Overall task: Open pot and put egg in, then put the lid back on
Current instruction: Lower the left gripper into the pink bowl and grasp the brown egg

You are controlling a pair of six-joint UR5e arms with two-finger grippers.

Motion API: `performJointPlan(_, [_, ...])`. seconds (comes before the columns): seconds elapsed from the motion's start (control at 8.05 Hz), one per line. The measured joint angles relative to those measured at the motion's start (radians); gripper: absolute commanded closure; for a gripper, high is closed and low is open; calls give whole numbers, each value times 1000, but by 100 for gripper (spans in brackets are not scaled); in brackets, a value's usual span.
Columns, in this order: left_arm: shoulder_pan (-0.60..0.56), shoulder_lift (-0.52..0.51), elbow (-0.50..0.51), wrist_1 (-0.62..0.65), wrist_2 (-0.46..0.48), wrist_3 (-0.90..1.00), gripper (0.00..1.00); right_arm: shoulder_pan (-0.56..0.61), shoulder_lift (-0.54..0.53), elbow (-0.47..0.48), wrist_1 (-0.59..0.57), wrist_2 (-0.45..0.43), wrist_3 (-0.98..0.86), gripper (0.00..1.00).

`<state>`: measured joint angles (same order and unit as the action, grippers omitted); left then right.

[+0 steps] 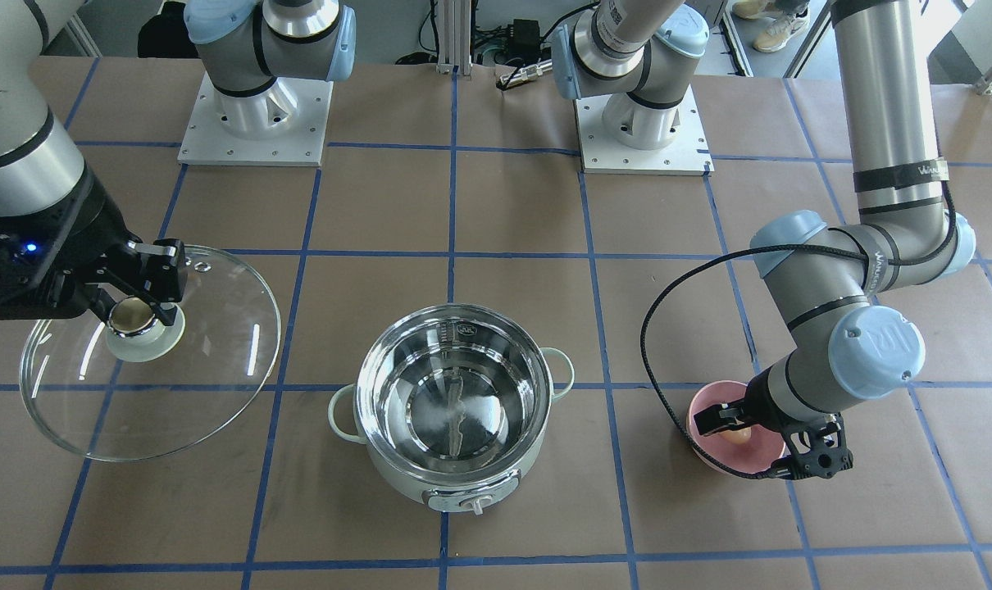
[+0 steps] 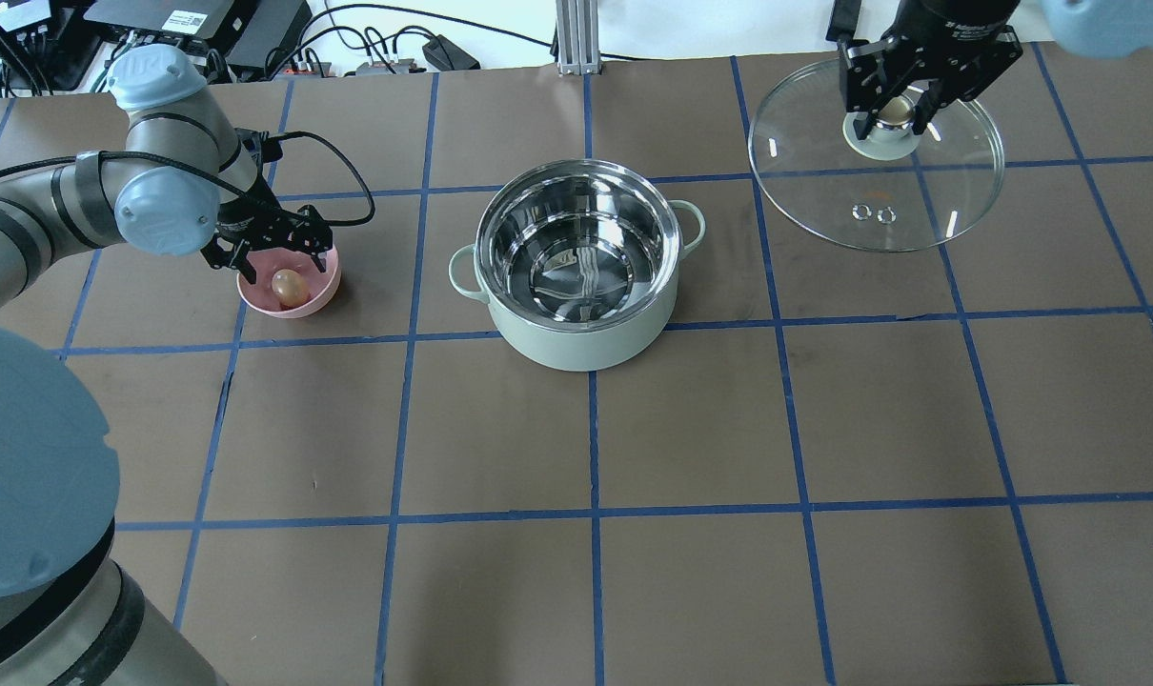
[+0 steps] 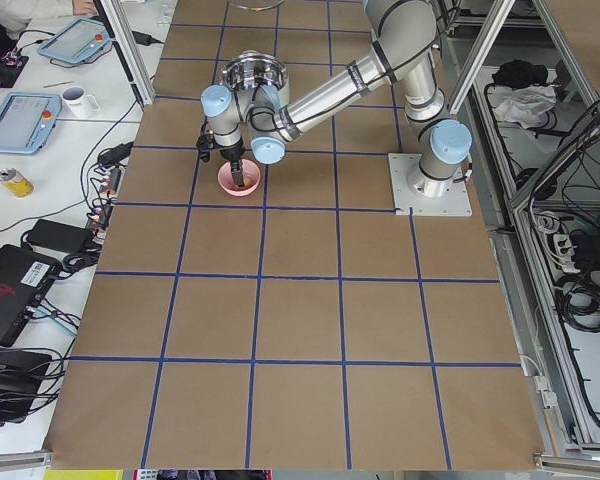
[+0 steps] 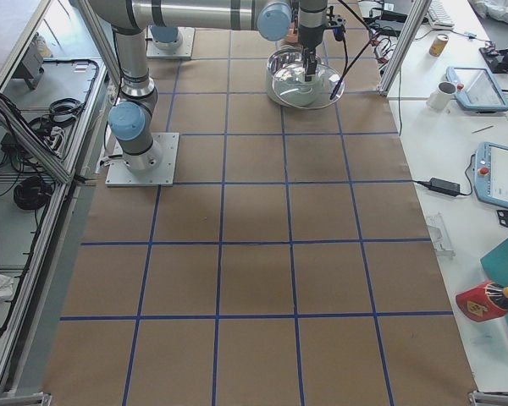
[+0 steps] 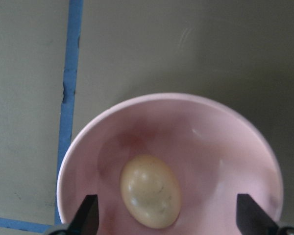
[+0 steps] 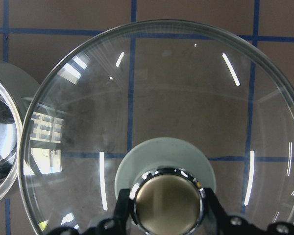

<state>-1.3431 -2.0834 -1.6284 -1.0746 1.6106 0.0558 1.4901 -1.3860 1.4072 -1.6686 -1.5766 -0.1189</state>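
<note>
The egg's thin shell curves away toward its ends, so the left gripper next needs to hold the egg gently by the sides of its middle [image 1: 739, 433] [image 5: 151, 191].
The mint-green pot [image 2: 576, 345] stands open at the table's middle, its steel inside empty; it also shows in the front view [image 1: 398, 485]. The tan egg [image 2: 289, 286] lies in a pink bowl [image 2: 326, 289] to the pot's left. My left gripper [image 2: 273, 257] is open just above the bowl. In the left wrist view its fingertips [image 5: 88, 215] stand on either side of the egg [image 5: 150, 191], not touching it. My right gripper [image 2: 891, 107] is shut on the beige knob of the glass lid [image 2: 877, 191] and holds it to the pot's right, away from the pot.
The brown table carries a blue tape grid. The two arm bases [image 1: 254, 123] stand at the robot's side of the table. A black cable [image 1: 652, 344] loops from the left wrist beside the pink bowl [image 1: 707, 403].
</note>
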Motion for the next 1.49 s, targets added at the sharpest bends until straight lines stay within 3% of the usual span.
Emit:
performJointPlan(0.5, [1,-17,-19,0,5,0,3,-27,4,28,-7,-13,-20,100])
performJointPlan(0.62, [1,-20,-27,-1,5,-1,14,-27,4,29,-8,-15,-22,100])
performJointPlan(0.87, [1,-22,-32,3,3,0,57,-28,10,30,-10,-16,-25,100])
performJointPlan(1.24, [1,-23,-24,5,5,1,100,-28,12,37,-11,-15,-27,100])
performJointPlan(1.49, [1,-23,-21,5,8,0,100,-28,13,39,-11,-11,-26,100])
